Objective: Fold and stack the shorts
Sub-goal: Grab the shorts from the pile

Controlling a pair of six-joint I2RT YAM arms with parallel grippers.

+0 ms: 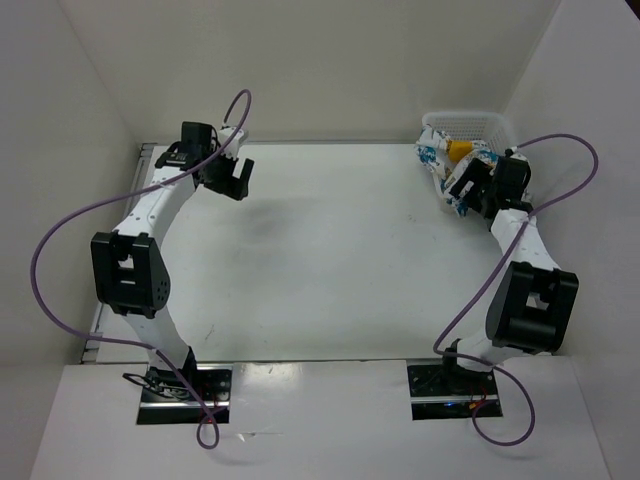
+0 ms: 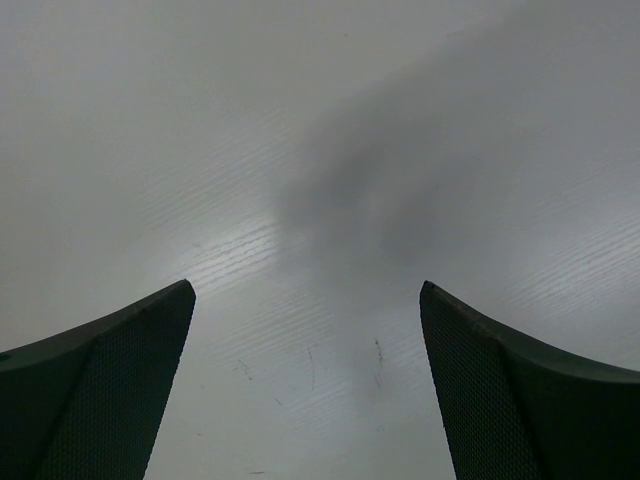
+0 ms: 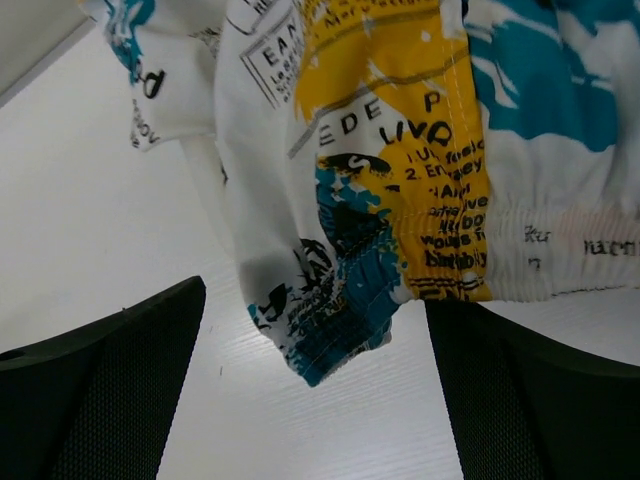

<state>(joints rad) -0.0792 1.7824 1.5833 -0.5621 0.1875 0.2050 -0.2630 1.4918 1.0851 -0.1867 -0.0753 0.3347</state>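
Observation:
My right gripper has the printed corner [image 3: 328, 318] of the shorts hanging between its fingers and needs to grab the shorts there, so the rest stays free to spread out for folding.
The shorts [image 1: 437, 160], white with yellow, teal and black print, hang bunched over the front of a white mesh basket [image 1: 480, 121] at the far right corner. My right gripper [image 1: 463, 190] is open right in front of them. In the right wrist view a printed corner of the shorts [image 3: 340, 300] hangs down between my spread fingers [image 3: 110, 380], touching neither pad; the gripper [image 3: 312, 296] holds nothing. My left gripper [image 1: 236, 180] is open and empty over the far left of the table. Its wrist view [image 2: 305, 286] shows only bare white table.
White walls close the table in on the left, back and right. The basket stands against the right wall. The white tabletop [image 1: 330, 260] spreads between the two arms. Purple cables loop off both arms.

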